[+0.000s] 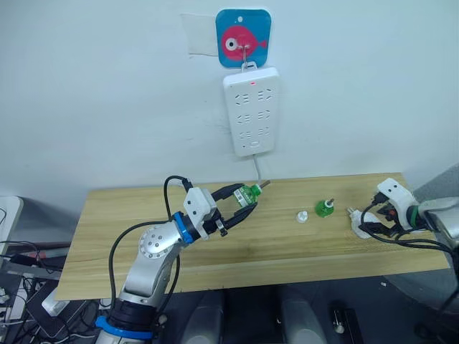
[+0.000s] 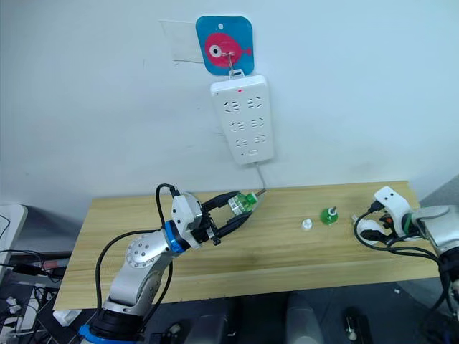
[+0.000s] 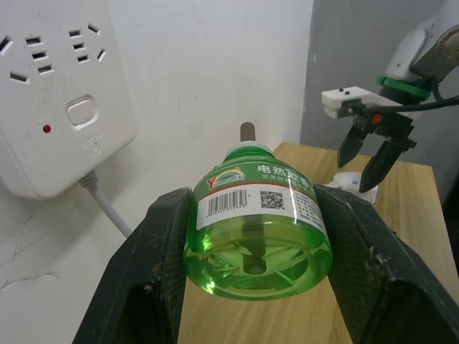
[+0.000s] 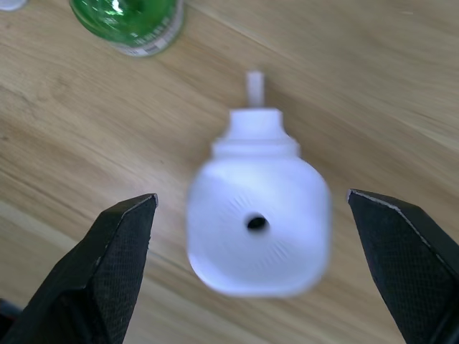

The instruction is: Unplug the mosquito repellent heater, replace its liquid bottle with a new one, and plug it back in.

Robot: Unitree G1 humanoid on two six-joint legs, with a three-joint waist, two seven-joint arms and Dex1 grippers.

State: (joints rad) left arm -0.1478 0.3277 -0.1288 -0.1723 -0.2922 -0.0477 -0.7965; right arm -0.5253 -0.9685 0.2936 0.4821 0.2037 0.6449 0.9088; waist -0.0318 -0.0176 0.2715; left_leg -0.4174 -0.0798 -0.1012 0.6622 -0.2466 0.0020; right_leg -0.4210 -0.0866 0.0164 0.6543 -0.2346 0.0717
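Observation:
The white heater's bottle opening needs to stay free for the new green bottle (image 1: 247,195). My right gripper should grab the heater by the sides of its housing next.
My left gripper (image 1: 242,201) is shut on a green liquid bottle (image 1: 249,193), held above the table with its wick pointing toward the wall; the bottle (image 3: 258,229) sits squeezed between both fingers. The white mosquito repellent heater (image 4: 258,222) lies unplugged on the wooden table (image 1: 143,236) at the far right, its round hole facing up. My right gripper (image 4: 251,204) hovers just over the heater (image 1: 360,228), open, with a finger on each side and not touching it. A second green bottle (image 1: 325,208) stands upright left of the heater.
A white power strip (image 1: 250,111) hangs on the wall from a blue fish hook (image 1: 243,37), its cable running down onto the table. A small white cap (image 1: 303,216) lies beside the standing bottle. Black cables loop around both arms.

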